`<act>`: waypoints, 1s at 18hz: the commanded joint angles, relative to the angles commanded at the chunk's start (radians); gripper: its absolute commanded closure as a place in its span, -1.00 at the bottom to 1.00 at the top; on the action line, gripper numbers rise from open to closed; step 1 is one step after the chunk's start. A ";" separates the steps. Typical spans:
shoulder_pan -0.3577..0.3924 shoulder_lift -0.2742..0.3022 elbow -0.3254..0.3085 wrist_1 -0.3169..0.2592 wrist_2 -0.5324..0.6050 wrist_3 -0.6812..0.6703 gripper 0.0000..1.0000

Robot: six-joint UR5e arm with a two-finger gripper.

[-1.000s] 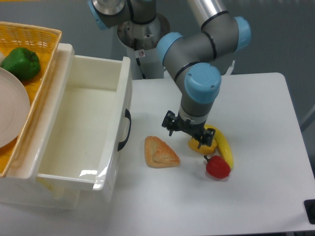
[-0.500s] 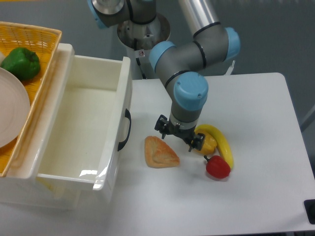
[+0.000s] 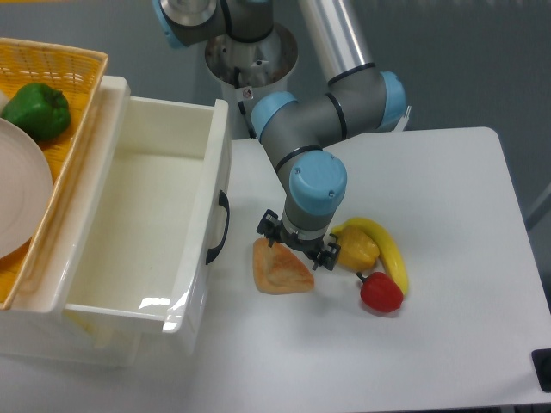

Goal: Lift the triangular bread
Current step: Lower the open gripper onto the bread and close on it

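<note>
I should next grab the triangular bread by its long slanted edge [image 3: 294, 261] with my gripper. Then I can pick it up.
The triangular bread [image 3: 277, 270] lies flat on the white table [image 3: 430, 344], golden-brown with a paler centre, just right of the white bin. My gripper [image 3: 295, 242] hangs over the bread's upper right part, fingers spread apart and holding nothing. One fingertip [image 3: 266, 226] is above the bread's top corner, the other [image 3: 326, 255] is off its right edge. The arm hides part of the bread's upper edge.
A lumpy yellow item [image 3: 357, 249], a banana [image 3: 387, 249] and a red fruit [image 3: 381, 292] lie just right of the gripper. A white bin [image 3: 129, 232] with a black handle [image 3: 220, 228] stands left. A yellow basket [image 3: 52, 69] holds a green pepper [image 3: 36, 110] and a plate [image 3: 17, 198].
The gripper has moved left, from above the yellow item and banana to above the bread. It stays open. The objects have not moved.
</note>
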State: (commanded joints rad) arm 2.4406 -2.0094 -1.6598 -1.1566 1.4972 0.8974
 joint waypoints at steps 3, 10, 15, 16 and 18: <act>-0.003 -0.017 0.005 0.000 -0.005 0.003 -1.00; -0.015 -0.052 0.014 0.002 -0.005 0.005 -1.00; -0.023 -0.065 0.014 0.000 -0.006 -0.002 -1.00; -0.023 -0.065 0.014 0.002 -0.014 -0.002 -1.00; -0.025 -0.068 0.014 0.003 -0.021 -0.002 -1.00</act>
State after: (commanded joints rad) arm 2.4160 -2.0770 -1.6460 -1.1536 1.4757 0.8958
